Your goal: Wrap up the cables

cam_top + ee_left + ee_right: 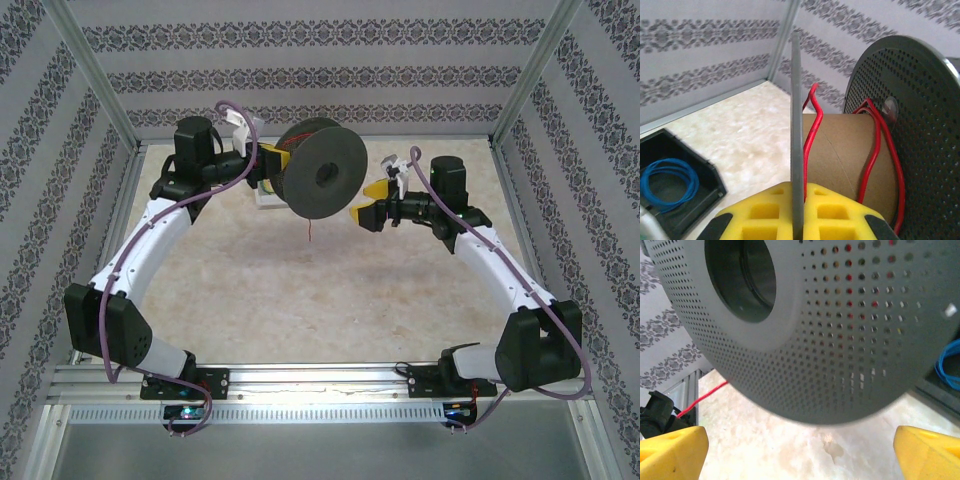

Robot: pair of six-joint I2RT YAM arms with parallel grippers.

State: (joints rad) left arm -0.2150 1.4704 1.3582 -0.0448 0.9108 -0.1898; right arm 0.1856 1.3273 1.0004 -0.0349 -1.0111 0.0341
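Observation:
The spool's outer rim needs to be gripped next by its thin edge with my right gripper, opposite my left gripper, so that my right gripper can take the spool over and lay it flat, cable wrapped.
A dark grey perforated spool with a brown cardboard core hangs above the table. My left gripper is shut on the thin edge of its near flange, yellow fingers pressed on both sides. The red cable runs in a few loose turns round the core, and a short end dangles below the spool. My right gripper stands open just right of the spool, facing the outer flange, with nothing between its jaws. A red strand trails off at the left.
A black bin holding a blue wire coil sits on the marble-look table behind the spool; the blue coil also shows past the flange. Patterned walls and aluminium posts enclose the table.

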